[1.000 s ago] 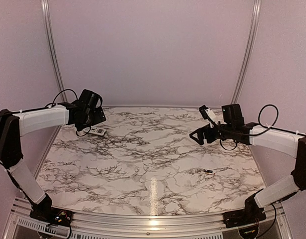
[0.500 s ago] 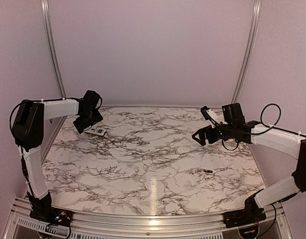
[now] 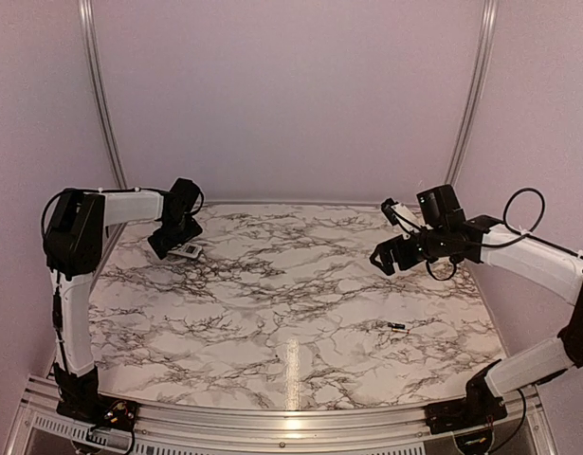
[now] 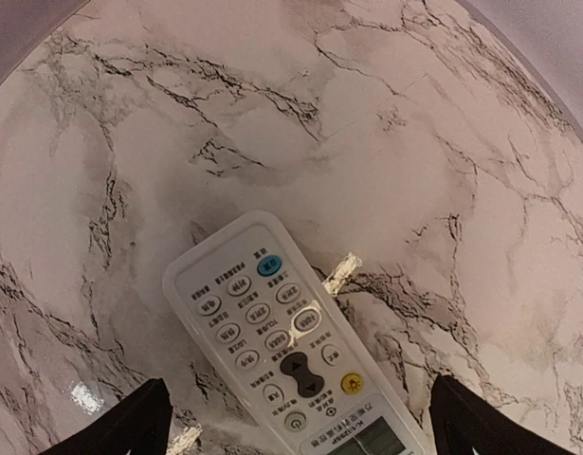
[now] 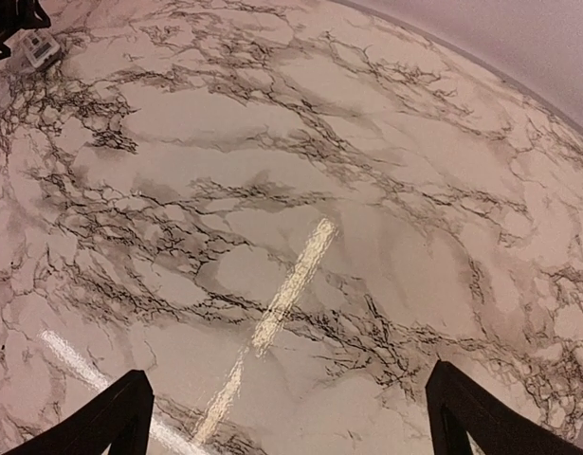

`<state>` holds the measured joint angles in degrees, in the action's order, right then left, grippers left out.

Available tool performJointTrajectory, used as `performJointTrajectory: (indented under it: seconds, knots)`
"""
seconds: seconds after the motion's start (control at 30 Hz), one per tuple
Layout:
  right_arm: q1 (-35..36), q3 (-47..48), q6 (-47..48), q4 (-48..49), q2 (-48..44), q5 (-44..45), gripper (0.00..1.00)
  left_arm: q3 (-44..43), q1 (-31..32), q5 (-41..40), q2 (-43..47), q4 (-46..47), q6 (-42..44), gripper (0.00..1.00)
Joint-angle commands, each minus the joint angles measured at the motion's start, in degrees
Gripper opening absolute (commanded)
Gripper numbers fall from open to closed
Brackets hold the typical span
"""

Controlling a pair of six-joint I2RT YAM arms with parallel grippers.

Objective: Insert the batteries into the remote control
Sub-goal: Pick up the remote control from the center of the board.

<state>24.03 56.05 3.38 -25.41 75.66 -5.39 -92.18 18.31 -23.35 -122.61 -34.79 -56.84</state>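
Observation:
The left gripper isn't ready to close on the remote and should lower first: wide marble gaps show, and its fingers are above the remote [image 3: 187, 250] [image 4: 331, 413].
The white remote control [image 3: 188, 251] lies face up at the far left of the marble table, its buttons and small screen showing in the left wrist view [image 4: 289, 346]. My left gripper [image 3: 166, 244] hovers just above it, open and empty, with its fingertips [image 4: 139, 422] on either side of the remote's screen end. Two small batteries lie side by side on the table at the right. My right gripper [image 3: 386, 261] is open and empty, raised above the table behind those batteries. In the right wrist view my right gripper [image 5: 286, 398] sees only bare marble, with the remote [image 5: 40, 47] far off.
Pale walls with metal rails close the table at the back and sides. A bright strip of glare [image 3: 292, 370] lies on the marble near the front edge. A white cable connector [image 3: 402, 219] sticks up from the right wrist.
My left arm has lowered its gripper toward the table, closer over the remote. My right gripper has edged slightly right. The remote and batteries have not moved.

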Motion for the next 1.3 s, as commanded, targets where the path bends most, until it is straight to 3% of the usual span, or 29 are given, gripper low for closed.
performJointTrajectory:
  seconds: [0.0,0.3,0.63,0.9,1.07,1.27]
  knots:
    - [0.8,2.9,-2.9,-8.5,2.2,2.5,0.99,-3.3,-0.2,-1.2,-3.0,-3.7,-1.0,0.99]
    - [0.8,1.7,-6.8,-11.9,6.4,2.6,0.99,-6.0,-0.2,-0.3,-6.5,-4.8,-0.3,0.98]
    - [0.1,-0.1,-7.0,-8.3,6.2,-0.7,0.99,-8.2,-0.1,1.6,-9.9,-5.5,2.8,0.75]
    - [-3.0,-1.8,-6.1,-4.7,3.7,-6.2,0.99,-7.7,4.4,2.7,-9.3,-4.9,10.9,0.48]
    - [-4.1,-3.4,-5.7,-2.1,3.0,-10.3,0.99,-1.8,8.0,6.8,-6.5,0.5,17.3,0.32]
    - [-4.0,-4.1,-3.7,-0.4,2.6,-13.1,0.99,9.7,12.7,18.0,2.1,11.9,26.1,0.31]
